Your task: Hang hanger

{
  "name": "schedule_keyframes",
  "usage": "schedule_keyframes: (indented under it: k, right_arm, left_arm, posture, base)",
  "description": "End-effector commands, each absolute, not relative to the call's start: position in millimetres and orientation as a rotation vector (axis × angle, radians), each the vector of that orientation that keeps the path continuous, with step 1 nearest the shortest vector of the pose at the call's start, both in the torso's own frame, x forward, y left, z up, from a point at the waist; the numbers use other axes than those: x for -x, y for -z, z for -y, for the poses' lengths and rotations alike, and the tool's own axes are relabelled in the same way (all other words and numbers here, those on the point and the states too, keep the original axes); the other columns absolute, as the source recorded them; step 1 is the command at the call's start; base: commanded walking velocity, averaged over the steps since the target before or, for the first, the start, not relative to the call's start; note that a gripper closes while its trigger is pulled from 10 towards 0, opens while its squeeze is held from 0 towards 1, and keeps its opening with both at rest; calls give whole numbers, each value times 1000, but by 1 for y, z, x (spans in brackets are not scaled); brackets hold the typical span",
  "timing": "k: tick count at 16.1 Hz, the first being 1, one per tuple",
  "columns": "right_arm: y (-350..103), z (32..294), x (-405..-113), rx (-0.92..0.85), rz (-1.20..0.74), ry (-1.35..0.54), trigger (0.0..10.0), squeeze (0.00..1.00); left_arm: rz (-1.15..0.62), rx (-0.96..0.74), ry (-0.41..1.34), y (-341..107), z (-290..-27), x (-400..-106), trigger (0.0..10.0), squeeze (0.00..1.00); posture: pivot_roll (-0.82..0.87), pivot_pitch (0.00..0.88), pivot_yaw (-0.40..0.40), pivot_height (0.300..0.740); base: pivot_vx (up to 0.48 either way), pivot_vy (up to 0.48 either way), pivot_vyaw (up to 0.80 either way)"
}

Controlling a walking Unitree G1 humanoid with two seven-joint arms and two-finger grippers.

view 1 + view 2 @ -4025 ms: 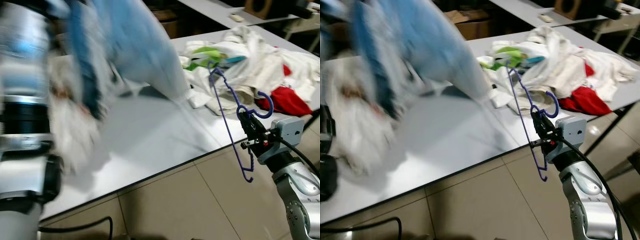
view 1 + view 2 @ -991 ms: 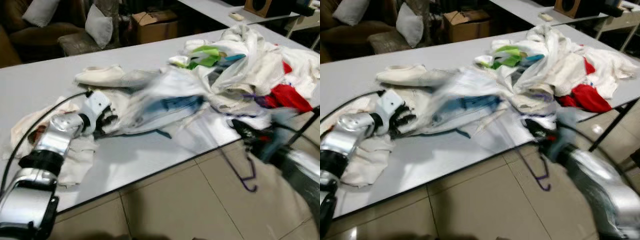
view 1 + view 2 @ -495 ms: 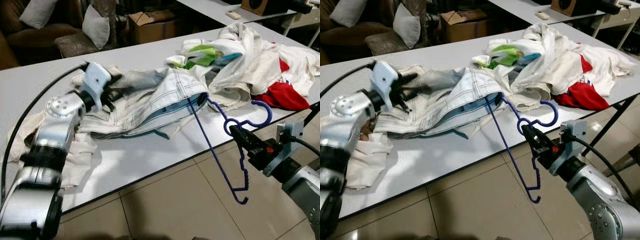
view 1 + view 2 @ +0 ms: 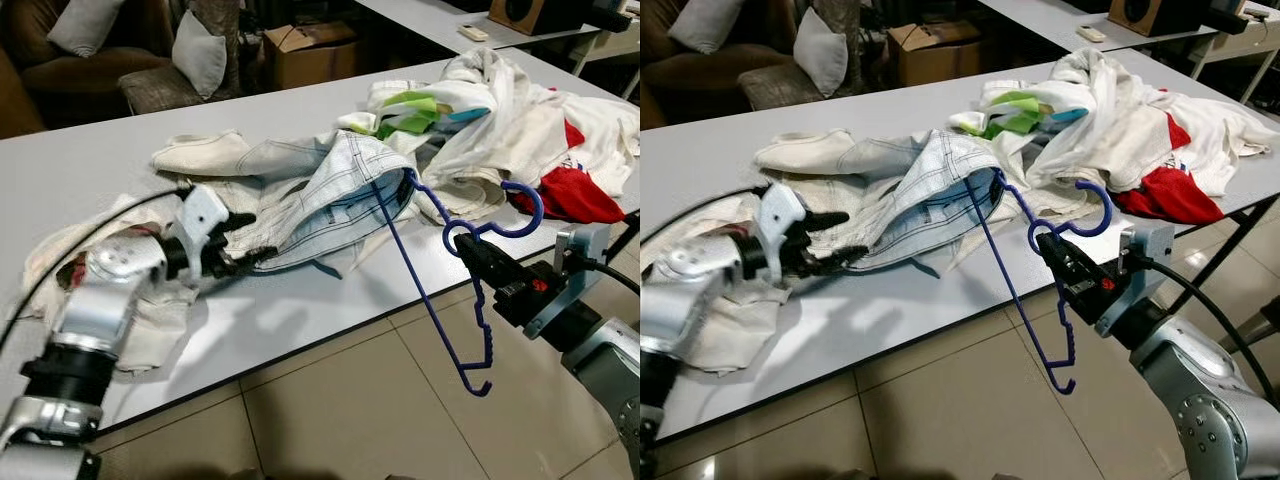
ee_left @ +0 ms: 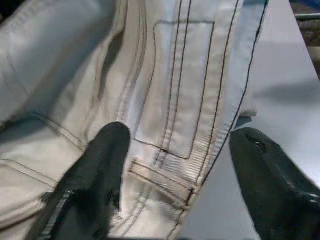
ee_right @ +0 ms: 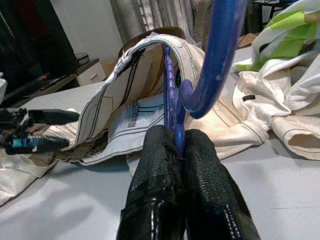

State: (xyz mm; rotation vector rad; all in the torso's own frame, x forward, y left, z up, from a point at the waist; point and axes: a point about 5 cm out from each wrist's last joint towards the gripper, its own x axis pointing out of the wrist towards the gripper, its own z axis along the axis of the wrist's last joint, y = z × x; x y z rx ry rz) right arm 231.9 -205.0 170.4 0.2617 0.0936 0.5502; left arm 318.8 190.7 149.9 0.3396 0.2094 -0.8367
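My left gripper grabs the waistband edge of the jeans next, since that edge stands up while the jeans' legs lie slack.
A blue plastic hanger (image 4: 432,300) hangs over the table's front edge, and my right gripper (image 4: 476,256) is shut on its neck just below the hook (image 4: 522,212). In the right wrist view both fingers (image 6: 157,165) press on the neck. The hanger's far arm reaches into the waistband of pale jeans (image 4: 325,200) lying on the grey table (image 4: 90,170); its near end dangles below the edge. My left gripper (image 4: 240,250) rests low at the jeans' left end, open, with denim (image 5: 175,100) between its spread fingers (image 5: 100,165).
A heap of white, red (image 4: 575,195) and green (image 4: 415,105) clothes covers the table's right end. Cream cloth (image 4: 60,250) lies under my left arm. Tiled floor (image 4: 350,410) runs below the table edge. A sofa with cushions (image 4: 200,45) and a cardboard box (image 4: 305,45) stand behind.
My left gripper has dropped from above the jeans to the table surface, nearer the front edge. The right gripper and hanger have hardly moved.
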Motion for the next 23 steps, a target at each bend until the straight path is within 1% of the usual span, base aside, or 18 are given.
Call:
schedule_keyframes:
  k: [1, 5, 6, 7, 8, 9, 10, 11, 13, 23]
  right_arm:
    - [-177, 204, -233, -257, -74, -575, 10000, 0]
    - [-178, 201, -234, -263, -69, -585, 10000, 0]
    - [-177, 200, -233, -265, -69, -585, 10000, 0]
    - [-176, 200, -233, -266, -69, -586, 10000, 0]
    - [-176, 200, -233, -267, -69, -587, 10000, 0]
    - [-175, 198, -233, -271, -69, -591, 10000, 0]
    - [-175, 198, -233, -272, -69, -593, 10000, 0]
    - [-175, 197, -234, -273, -68, -598, 10000, 0]
    - [-175, 197, -234, -271, -69, -600, 10000, 0]
    - [-168, 194, -232, -283, -82, -610, 10000, 0]
  left_arm:
    - [-195, -339, 810, -152, -182, -320, 10000, 1000]
    - [-162, -231, 724, -153, -163, -321, 10000, 1000]
    - [-155, -177, 722, -153, -156, -320, 10000, 878]
    - [-162, -179, 709, -151, -154, -320, 10000, 176]
    - [-176, -220, 667, -148, -157, -322, 5686, 0]
    - [-195, -328, 564, -143, -165, -329, 2157, 0]
    - [-199, -366, 526, -142, -169, -331, 1843, 0]
    - [-190, -357, 468, -144, -174, -335, 0, 0]
    - [-142, -293, 466, -153, -171, -336, 0, 0]
    - [-126, -240, 445, -154, -172, -337, 0, 0]
  posture:
    - [-185, 0, 7, 740]
    - [-183, 0, 10, 740]
    - [-181, 0, 12, 740]
    - [-179, 0, 12, 740]
    - [-178, 0, 12, 740]
    - [-175, 0, 10, 740]
    - [-175, 0, 10, 740]
    - [-176, 0, 10, 740]
    - [-176, 0, 10, 740]
    - [-159, 0, 12, 740]
  base:
    - [0, 0, 0]
    - [0, 0, 0]
    - [0, 0, 0]
    - [0, 0, 0]
    - [0, 0, 0]
    - [0, 0, 0]
    - [0, 0, 0]
    - [0, 0, 0]
    - [0, 0, 0]
    - [0, 0, 0]
